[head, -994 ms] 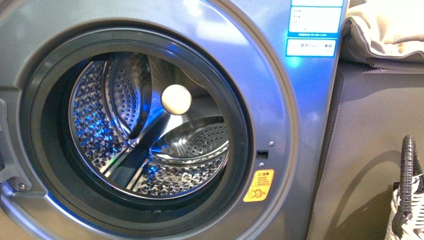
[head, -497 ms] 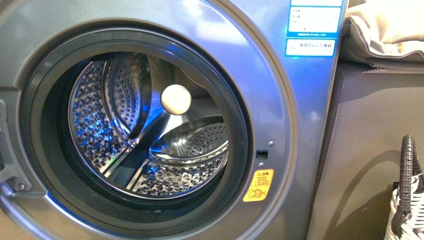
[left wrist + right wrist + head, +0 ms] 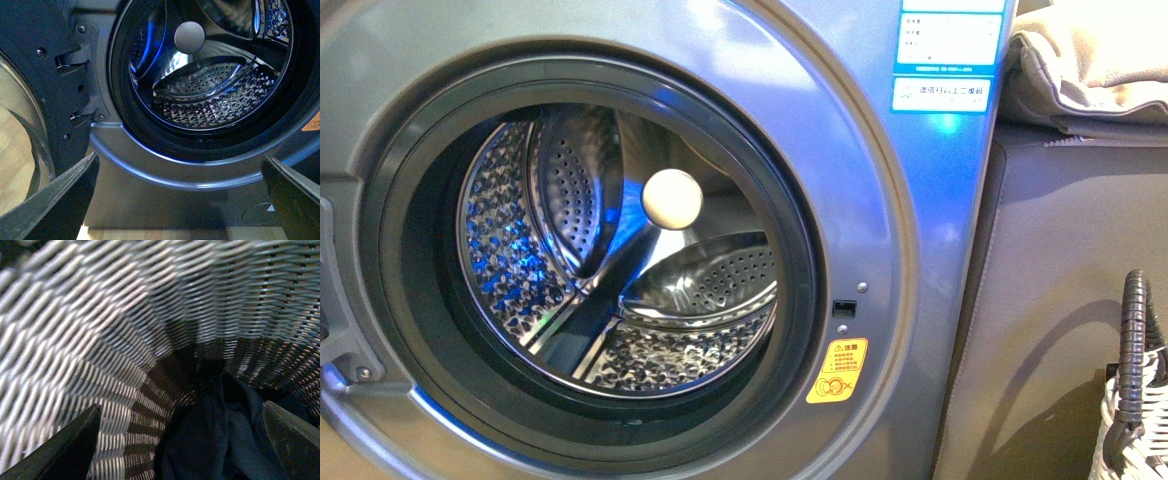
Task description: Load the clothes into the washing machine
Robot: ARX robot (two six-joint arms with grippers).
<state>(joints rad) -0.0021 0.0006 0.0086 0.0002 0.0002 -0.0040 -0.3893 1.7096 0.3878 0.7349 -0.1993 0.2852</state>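
The right gripper grabs the dark navy clothes (image 3: pixel 225 440) by their raised crumpled fold (image 3: pixel 230 395) next, to load the washing machine.
The silver-grey washing machine (image 3: pixel 880 200) fills the front view, its door swung open and the perforated steel drum (image 3: pixel 620 260) bare inside. In the left wrist view the same washing machine (image 3: pixel 165 175) faces my left gripper (image 3: pixel 180 200), which hangs open, low in front of the porthole, holding nothing. The dark navy clothes (image 3: pixel 225 440) lie crumpled at the bottom of the white woven basket (image 3: pixel 100 340). My right gripper (image 3: pixel 180 445) is inside that basket, open, above the clothes and apart from them. Neither arm shows in the front view.
The open door (image 3: pixel 35 100) with its hinge stands beside the porthole. A beige cushion-like fabric (image 3: pixel 1090 60) lies on a grey unit to the washer's right. The basket's grey handle (image 3: pixel 1135 350) shows at the lower right. A yellow warning sticker (image 3: pixel 838 370) sits to the right of the gasket.
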